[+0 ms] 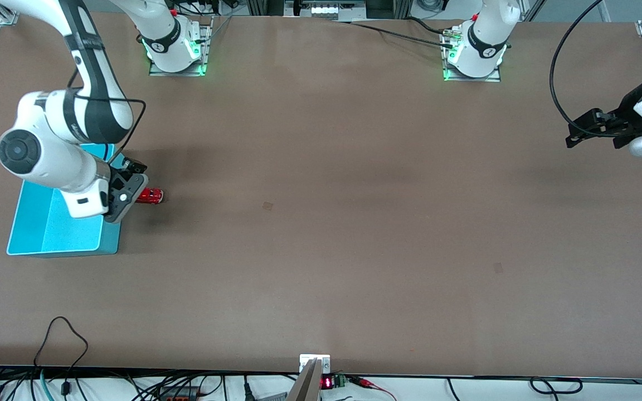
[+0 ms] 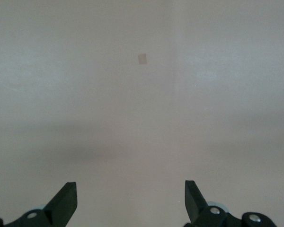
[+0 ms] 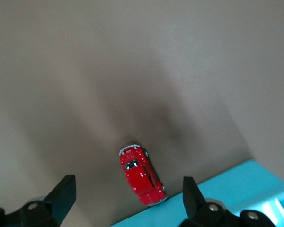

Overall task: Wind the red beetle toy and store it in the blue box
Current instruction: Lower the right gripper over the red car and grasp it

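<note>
My right gripper next grabs the red beetle toy [image 1: 150, 196] across its long sides, to lift it and store it in the box.
The red beetle toy [image 1: 150, 196] stands on the brown table right beside the blue box [image 1: 31, 223], against the box's long wall that faces the left arm's end. My right gripper [image 1: 133, 184] hangs open and empty over the toy and the box's rim. In the right wrist view the toy [image 3: 141, 177] shows between the open fingers of the right gripper [image 3: 128, 179], with the box's edge [image 3: 236, 189] next to it. My left gripper [image 1: 573, 132] waits open and empty above the table at the left arm's end; its wrist view [image 2: 130, 185] shows only bare table.
Small pale patches mark the tabletop [image 1: 268, 205] [image 1: 498, 268]; one shows in the left wrist view [image 2: 142, 58]. Cables [image 1: 59, 345] and a small mount [image 1: 314, 365] lie along the table edge nearest the front camera.
</note>
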Robot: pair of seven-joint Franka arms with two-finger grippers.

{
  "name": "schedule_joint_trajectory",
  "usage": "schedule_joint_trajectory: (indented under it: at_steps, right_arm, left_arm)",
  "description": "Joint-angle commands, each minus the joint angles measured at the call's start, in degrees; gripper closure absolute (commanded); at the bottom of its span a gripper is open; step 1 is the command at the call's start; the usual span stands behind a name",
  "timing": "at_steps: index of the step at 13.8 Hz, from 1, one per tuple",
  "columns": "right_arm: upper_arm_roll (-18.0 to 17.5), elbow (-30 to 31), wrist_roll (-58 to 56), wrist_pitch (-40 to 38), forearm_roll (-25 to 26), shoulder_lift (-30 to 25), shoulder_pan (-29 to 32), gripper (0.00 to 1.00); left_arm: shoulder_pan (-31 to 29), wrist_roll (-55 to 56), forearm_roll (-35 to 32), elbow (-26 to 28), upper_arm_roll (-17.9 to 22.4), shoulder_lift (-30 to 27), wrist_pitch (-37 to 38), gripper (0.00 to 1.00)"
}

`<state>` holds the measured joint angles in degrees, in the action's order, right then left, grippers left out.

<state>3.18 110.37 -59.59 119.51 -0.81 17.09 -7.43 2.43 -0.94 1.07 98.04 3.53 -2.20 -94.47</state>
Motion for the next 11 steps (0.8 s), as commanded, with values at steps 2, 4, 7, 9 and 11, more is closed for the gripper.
schedule_joint_trajectory:
  at_steps: [2, 4, 7, 9, 11]
  right_arm:
    - [0.0, 0.5, -16.3, 3.8, 0.4, 3.7, 2.8, 0.0]
    - [0.0, 1.6, -21.6, 5.3, 0.4, 4.0, 3.6, 0.0]
    - [0.0, 6.1, -23.0, 9.1, 0.3, 3.8, 3.5, 0.0]
    - [0.0, 9.8, -23.9, 13.0, 0.4, 3.6, 3.4, 0.0]
    - [0.0, 11.8, -25.4, 15.0, 0.4, 3.6, 3.6, 0.0]
  left_arm:
    - [1.0, -1.2, -1.4, -0.1, 0.2, -0.4, 1.6, 0.0]
    - [1.4, -0.9, -2.1, -0.2, -0.9, -0.3, 1.7, 0.0]
    - [1.4, -0.6, -5.5, -1.2, -3.2, -0.3, 2.7, 0.0]
    - [1.1, -1.2, -5.4, -1.3, -3.2, -0.4, 3.0, 0.0]
    - [0.8, -1.3, -4.9, -1.3, -3.2, -0.3, 3.0, 0.0]
